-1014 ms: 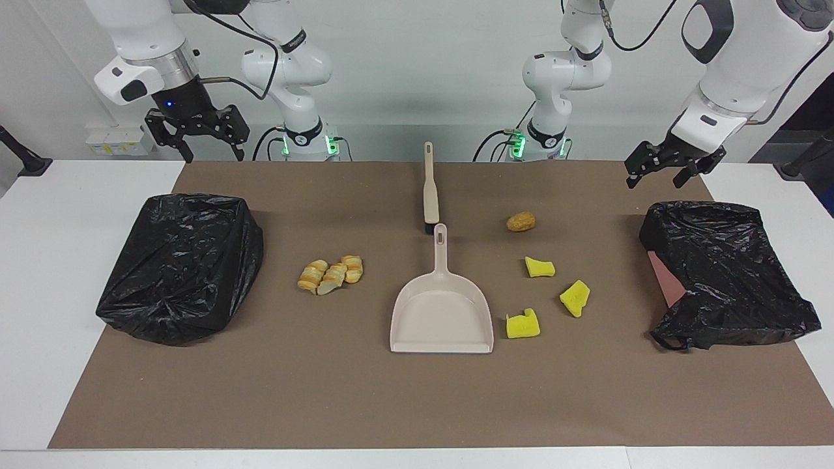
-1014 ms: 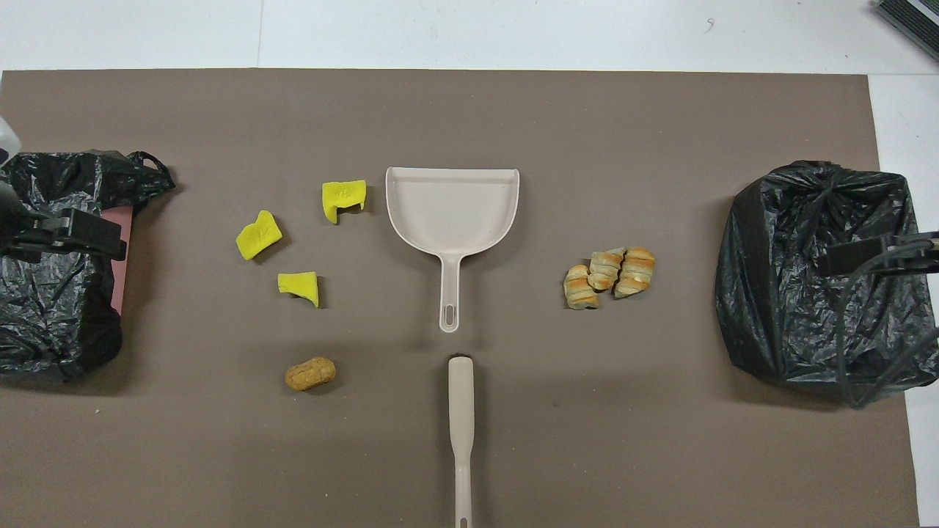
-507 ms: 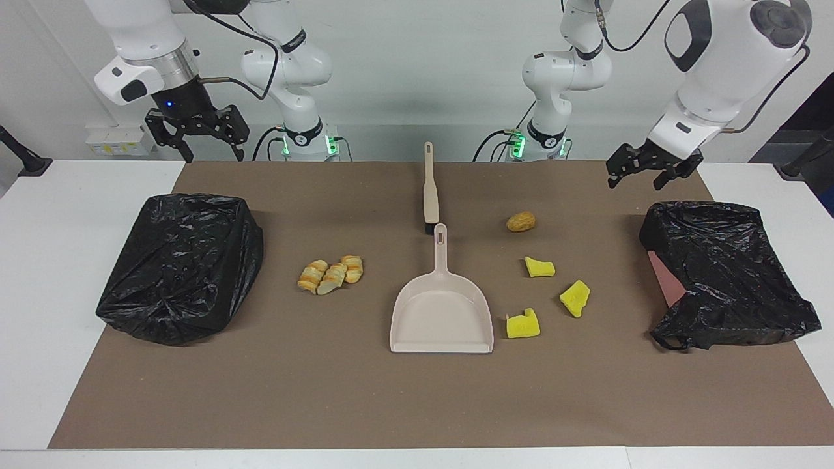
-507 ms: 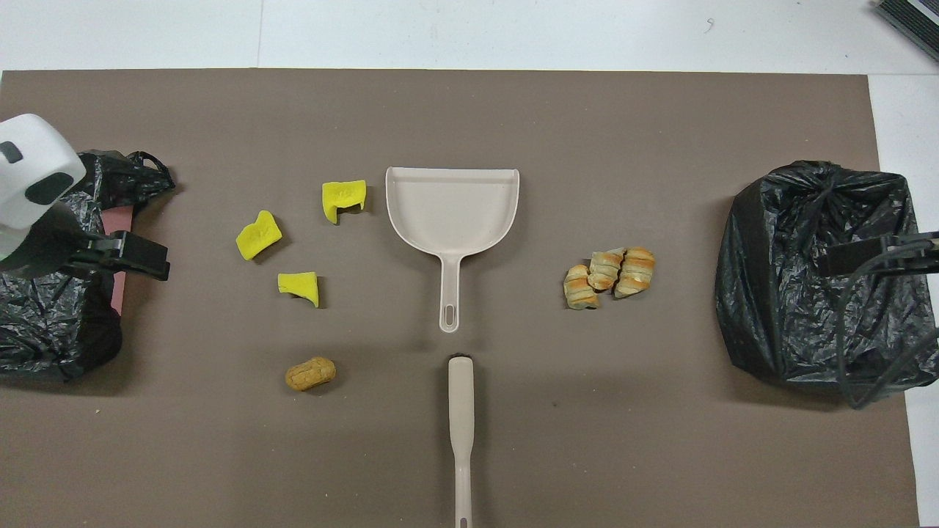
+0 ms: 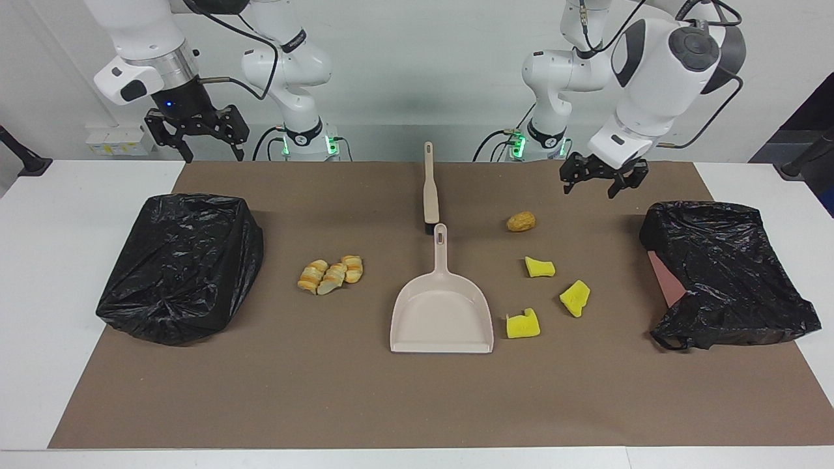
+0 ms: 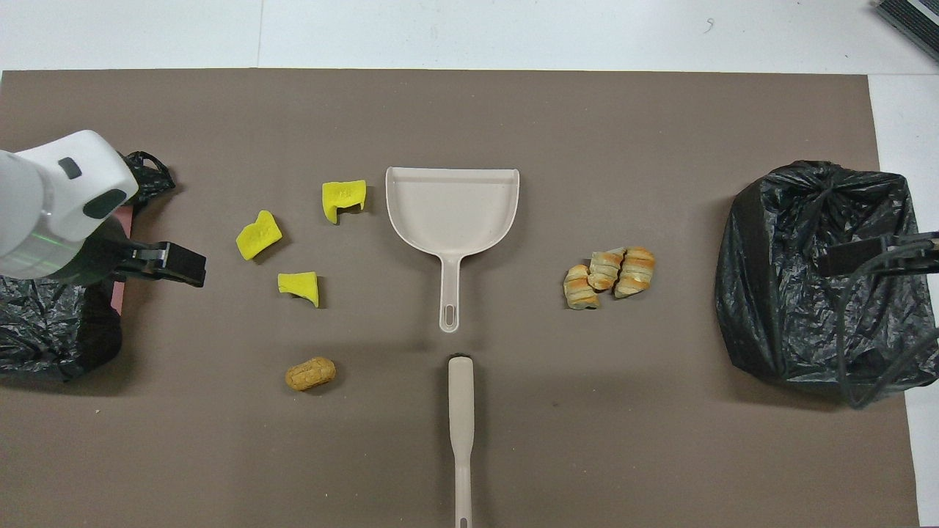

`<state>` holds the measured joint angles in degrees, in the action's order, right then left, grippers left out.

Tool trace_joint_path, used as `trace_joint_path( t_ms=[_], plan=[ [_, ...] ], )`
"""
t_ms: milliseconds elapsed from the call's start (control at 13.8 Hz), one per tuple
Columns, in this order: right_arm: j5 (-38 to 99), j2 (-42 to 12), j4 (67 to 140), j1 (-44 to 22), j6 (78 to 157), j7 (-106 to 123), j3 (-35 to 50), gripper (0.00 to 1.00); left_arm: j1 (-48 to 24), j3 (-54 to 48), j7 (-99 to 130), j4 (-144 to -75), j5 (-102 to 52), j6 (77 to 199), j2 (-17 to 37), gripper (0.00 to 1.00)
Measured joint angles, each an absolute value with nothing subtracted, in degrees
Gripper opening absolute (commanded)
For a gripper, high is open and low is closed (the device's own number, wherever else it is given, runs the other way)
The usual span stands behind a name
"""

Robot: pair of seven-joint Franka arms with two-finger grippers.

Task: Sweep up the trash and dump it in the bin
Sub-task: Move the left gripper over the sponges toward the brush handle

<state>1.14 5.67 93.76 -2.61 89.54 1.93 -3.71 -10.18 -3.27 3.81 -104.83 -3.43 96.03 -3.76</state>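
The long beige brush has a broad head at one end [image 6: 461, 396]. My left gripper should grab the narrowing neck near its middle [image 6: 462, 456] next.
Three yellow sponge chunks [image 5: 540, 267] [image 5: 575, 298] [image 5: 522, 324], a brown potato-like lump [image 5: 521, 222] and striped bread pieces [image 5: 331, 274] lie on the brown mat. A beige dustpan [image 5: 442, 312] lies mid-mat, with the brush [image 5: 430, 195] at its handle end, nearer the robots. My left gripper [image 5: 598, 182] is open and empty in the air, over the mat between the lump and the bag-lined bin [image 5: 723, 273]. In the overhead view the left gripper [image 6: 169, 262] is beside the sponge chunks [image 6: 258, 235]. My right gripper [image 5: 195, 140] waits open above the other bin [image 5: 182, 264].
The two bins wrapped in black bags stand at the two ends of the mat; a pink wall [image 5: 664, 280] shows under the bag at the left arm's end. White table [image 5: 39, 293] surrounds the mat.
My left arm has swung from over its bin toward the middle of the table and a little lower, nearer the potato-like lump. The right arm and all objects stay still.
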Motion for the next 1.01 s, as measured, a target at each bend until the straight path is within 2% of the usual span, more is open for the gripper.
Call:
trace_joint_path(
  t_ms=[1014],
  plan=[
    [1.14,5.67,93.86,-1.98,89.54,1.93,-3.95,1.00,-14.60,-3.31,8.64,-107.62,-3.99,98.48,-4.67,1.00]
  ],
)
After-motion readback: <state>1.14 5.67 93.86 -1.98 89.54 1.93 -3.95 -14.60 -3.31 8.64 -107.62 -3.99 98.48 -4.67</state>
